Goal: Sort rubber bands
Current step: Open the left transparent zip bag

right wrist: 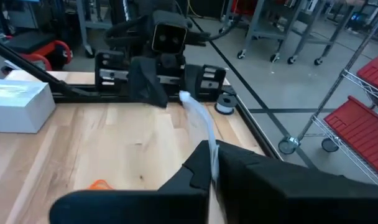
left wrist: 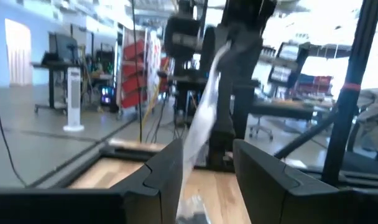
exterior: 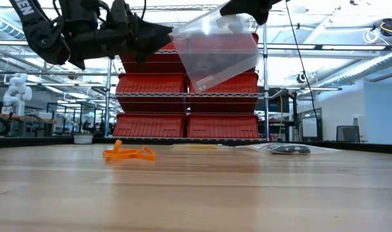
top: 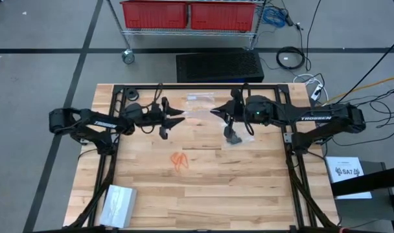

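My left gripper takes hold of the clear plastic bag by its top edge [top: 188,113] [left wrist: 192,140] next, to take over the bag for sorting rubber bands.
A clear plastic bag [exterior: 215,55] hangs in the air between my two grippers, well above the table; it also shows in the high view [top: 198,113]. My right gripper [top: 213,112] is shut on it. My left gripper [top: 182,116] is open, and the bag's near edge [left wrist: 192,149] reaches in between its fingers. A small heap of orange rubber bands [top: 179,160] lies on the bare wood in the table's middle and also shows in the low view [exterior: 128,153]. A second clear bag with dark bands in it [top: 234,137] lies flat below my right gripper. My right gripper pinches the bag's upper edge [right wrist: 209,146] between its two shut fingers, coming level from the table's right. The bag hangs below and to the side, lifted clear, tilted and slack. My left gripper's fingers [left wrist: 167,171] stand on either side of the bag's other edge; I cannot tell whether they touch it.
A third flat clear bag [top: 200,98] lies near the far edge. A white box [top: 117,204] sits at the near left corner. The black frame rails [top: 106,162] run along the table's left, right and far sides. Red bins on a wire rack [exterior: 183,125] stand beyond the table.
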Controlling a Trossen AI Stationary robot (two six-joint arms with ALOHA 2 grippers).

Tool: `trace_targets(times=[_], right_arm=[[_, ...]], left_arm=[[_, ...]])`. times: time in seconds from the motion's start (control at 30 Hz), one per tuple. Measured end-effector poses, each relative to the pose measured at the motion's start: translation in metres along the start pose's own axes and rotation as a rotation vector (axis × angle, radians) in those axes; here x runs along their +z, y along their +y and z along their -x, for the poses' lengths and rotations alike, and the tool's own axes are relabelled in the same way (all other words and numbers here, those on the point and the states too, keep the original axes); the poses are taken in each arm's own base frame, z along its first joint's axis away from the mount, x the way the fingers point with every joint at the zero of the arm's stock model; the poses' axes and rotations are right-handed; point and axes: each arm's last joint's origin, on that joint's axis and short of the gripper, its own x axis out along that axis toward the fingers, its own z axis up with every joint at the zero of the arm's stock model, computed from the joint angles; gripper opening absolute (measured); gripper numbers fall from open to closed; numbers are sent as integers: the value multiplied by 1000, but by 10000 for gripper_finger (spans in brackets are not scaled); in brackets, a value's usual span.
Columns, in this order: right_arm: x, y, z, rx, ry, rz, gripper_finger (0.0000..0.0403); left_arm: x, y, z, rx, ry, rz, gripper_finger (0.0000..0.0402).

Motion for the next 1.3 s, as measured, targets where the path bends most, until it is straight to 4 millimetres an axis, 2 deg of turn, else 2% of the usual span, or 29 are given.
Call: trace_targets(times=[0.23, 0.5, 1.07, 1.17, 1.3], right_arm=[[1, 2, 0, 6, -2, -5, 0], [4, 1, 0, 2, -37, -6, 0], [5, 1, 0, 4, -40, -12, 0], [5, 3, 1, 9, -41, -11, 0], [5, 6, 1, 21, -42, -10, 0]], left_arm=[[8, -1, -4, -12, -41, -15, 144], [5, 0, -8, -11, 7, -7, 116], [8, 0, -8, -7, -20, -31, 113], [8, 0, -8, -7, -19, -30, 100], [8, 0, -8, -7, -20, -30, 60]])
